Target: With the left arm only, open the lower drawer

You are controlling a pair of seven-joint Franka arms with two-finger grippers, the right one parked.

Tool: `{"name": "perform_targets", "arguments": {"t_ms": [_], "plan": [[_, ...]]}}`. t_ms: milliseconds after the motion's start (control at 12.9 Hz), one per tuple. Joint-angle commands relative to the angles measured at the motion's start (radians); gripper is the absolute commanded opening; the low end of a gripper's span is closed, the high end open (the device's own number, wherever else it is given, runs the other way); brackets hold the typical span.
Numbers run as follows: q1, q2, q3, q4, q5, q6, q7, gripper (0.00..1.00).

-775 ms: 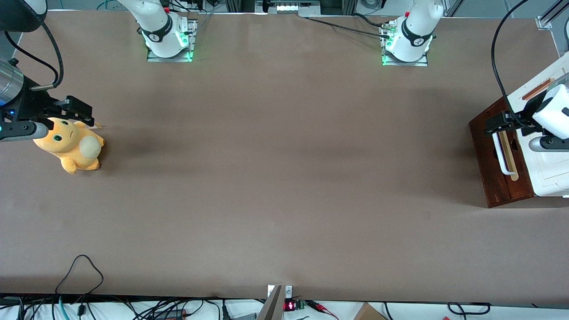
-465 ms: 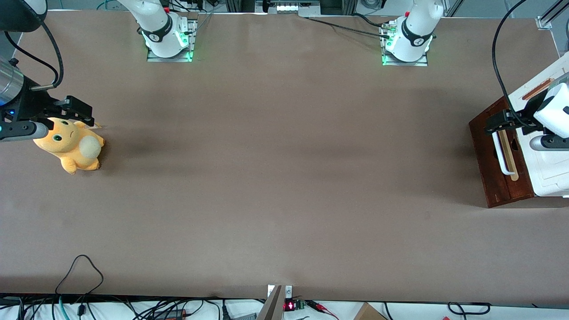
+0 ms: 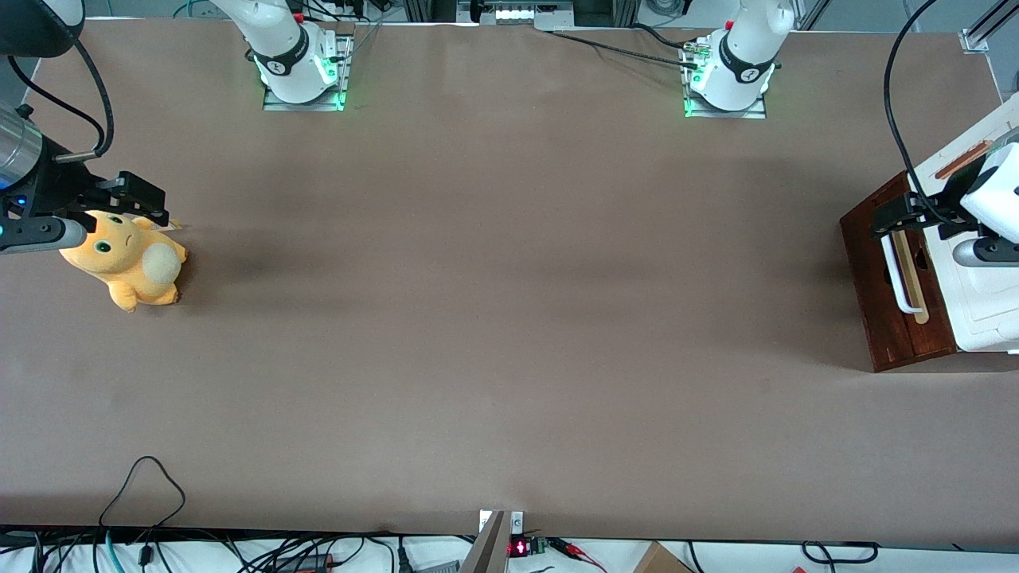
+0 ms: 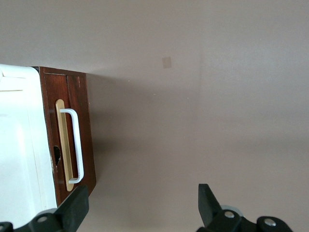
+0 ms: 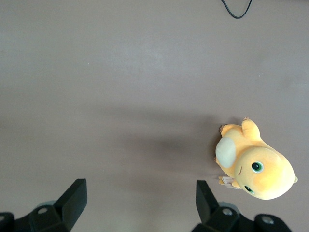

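Note:
To open the drawer under the white top, my left gripper will next grab its white bar handle (image 3: pixel 895 274) (image 4: pixel 76 145).
The upper drawer (image 3: pixel 892 294), right under the white top, is a dark red-brown wooden front with a white bar handle (image 3: pixel 895 274) over a tan strip, at the working arm's end of the table. It also shows in the left wrist view (image 4: pixel 72 140), with its handle (image 4: pixel 76 145). It looks closed against the white cabinet (image 3: pixel 983 310). My left gripper (image 3: pixel 896 216) hangs above the end of the drawer front farther from the front camera. In the wrist view the gripper (image 4: pixel 140 205) is open and empty, with one fingertip (image 4: pixel 77 205) over the drawer's corner.
An orange plush toy (image 3: pixel 127 259) lies at the parked arm's end of the table. The brown table surface (image 3: pixel 509 302) stretches between it and the drawer. Cables lie along the table's near edge (image 3: pixel 143 485).
My left gripper has shifted slightly toward the cabinet, away from the parked arm's end. The drawer has not moved.

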Motion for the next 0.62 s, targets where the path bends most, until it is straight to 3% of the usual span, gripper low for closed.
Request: {"name": "perform_targets", "arguments": {"t_ms": [0, 542], "plan": [[0.001, 0.010, 0.002, 0.028, -0.001, -0.027, 0.016, 1.00], [0.004, 0.011, 0.006, 0.019, 0.004, -0.029, 0.029, 1.00]]}}
